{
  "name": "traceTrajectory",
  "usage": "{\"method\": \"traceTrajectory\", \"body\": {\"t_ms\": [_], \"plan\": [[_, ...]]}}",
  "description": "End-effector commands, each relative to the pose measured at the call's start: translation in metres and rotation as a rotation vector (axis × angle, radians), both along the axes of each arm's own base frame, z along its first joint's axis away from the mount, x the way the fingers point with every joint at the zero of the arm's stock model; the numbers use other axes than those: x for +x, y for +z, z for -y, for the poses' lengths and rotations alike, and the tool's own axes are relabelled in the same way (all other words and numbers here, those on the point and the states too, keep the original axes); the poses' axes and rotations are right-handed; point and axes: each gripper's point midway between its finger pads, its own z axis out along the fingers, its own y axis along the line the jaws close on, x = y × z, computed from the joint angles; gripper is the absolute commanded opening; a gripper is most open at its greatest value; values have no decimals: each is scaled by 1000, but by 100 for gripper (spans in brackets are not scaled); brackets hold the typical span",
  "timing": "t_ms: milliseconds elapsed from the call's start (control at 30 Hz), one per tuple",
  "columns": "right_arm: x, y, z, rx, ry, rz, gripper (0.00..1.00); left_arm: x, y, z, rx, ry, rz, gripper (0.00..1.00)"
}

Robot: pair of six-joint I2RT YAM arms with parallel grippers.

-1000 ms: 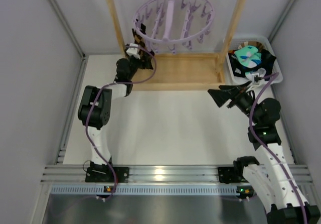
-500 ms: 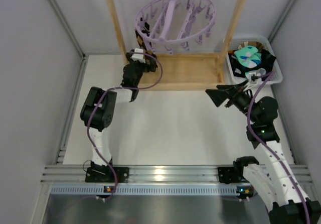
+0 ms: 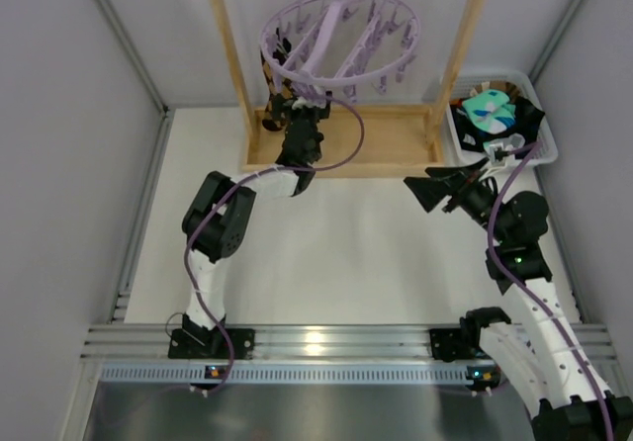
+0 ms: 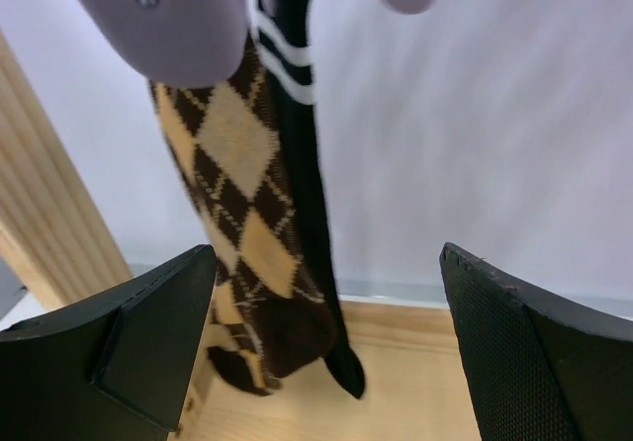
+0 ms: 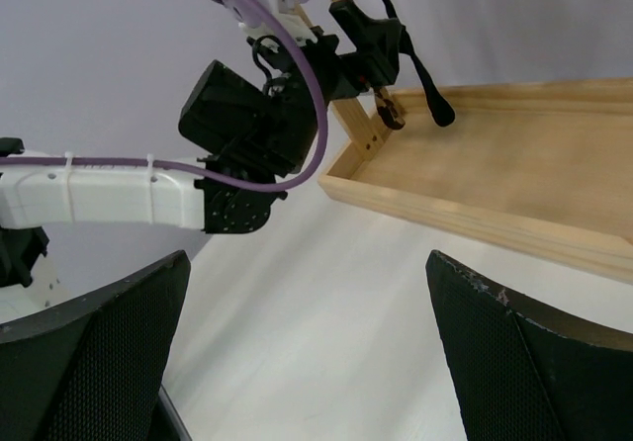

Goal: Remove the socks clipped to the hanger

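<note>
The sock's clipped end will stay clear for my right gripper to remove it if my left gripper next grabs the brown-and-cream argyle sock by its loose hanging end, as it should.
The lilac ring hanger hangs in the wooden stand. A black sock with white stripes and a brown-and-cream argyle sock hang side by side from its pegs at the ring's left side. My left gripper is open under the ring. In its wrist view both socks hang ahead between the jaws, nearer the left finger and not touched. My right gripper is open and empty above the table. Mint-turquoise and black socks lie in the basket.
The wooden stand's tray base lies under the hanger, with posts left and right. A white basket stands at the back right. Grey walls close in both sides. The left arm shows in the right wrist view.
My left gripper has moved right from the stand's left post to under the ring, facing the hanging socks. The hanger has swung a little. The right arm has barely moved.
</note>
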Motion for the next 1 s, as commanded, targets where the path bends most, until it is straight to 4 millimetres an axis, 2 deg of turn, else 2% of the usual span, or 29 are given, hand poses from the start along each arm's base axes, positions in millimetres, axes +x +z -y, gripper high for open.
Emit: {"method": "traceTrajectory", "body": {"t_ms": [0, 133, 367, 467, 600, 633, 667, 700, 733, 800, 833, 867, 933, 967], "plan": [[-3, 9, -4, -3, 12, 62, 100, 13, -10, -32, 30, 155, -10, 98], [-1, 7, -5, -3, 15, 54, 99, 26, -21, -43, 61, 180, -24, 98], [2, 3, -11, -3, 27, 44, 99, 51, -27, -63, 99, 166, -11, 98], [4, 1, -15, -6, 30, 40, 100, 57, -27, -65, 123, 150, -4, 89], [8, -5, -21, -19, 39, 23, 99, 57, -28, -67, 124, 137, -2, 73], [8, -5, -23, -19, 43, 24, 99, 54, -34, -68, 126, 134, -10, 63], [9, -6, -24, -21, 43, 21, 99, 52, -29, -68, 118, 131, 2, 55], [10, -6, -25, -23, 43, 19, 99, 52, -30, -70, 115, 131, 3, 51], [9, -7, -26, -24, 46, 17, 99, 51, -30, -72, 108, 133, 5, 39], [9, -6, -27, -28, 45, 21, 99, 50, -32, -74, 105, 133, 5, 29], [8, -7, -28, -29, 46, 21, 100, 50, -31, -76, 104, 135, 6, 14], [9, -8, -28, -31, 45, 17, 99, 49, -34, -76, 106, 135, 2, 12], [9, -8, -28, -33, 41, 20, 100, 46, -30, -77, 96, 136, 16, 0], [9, -8, -27, -35, 39, 19, 99, 44, -29, -78, 91, 135, 18, 0]]}}
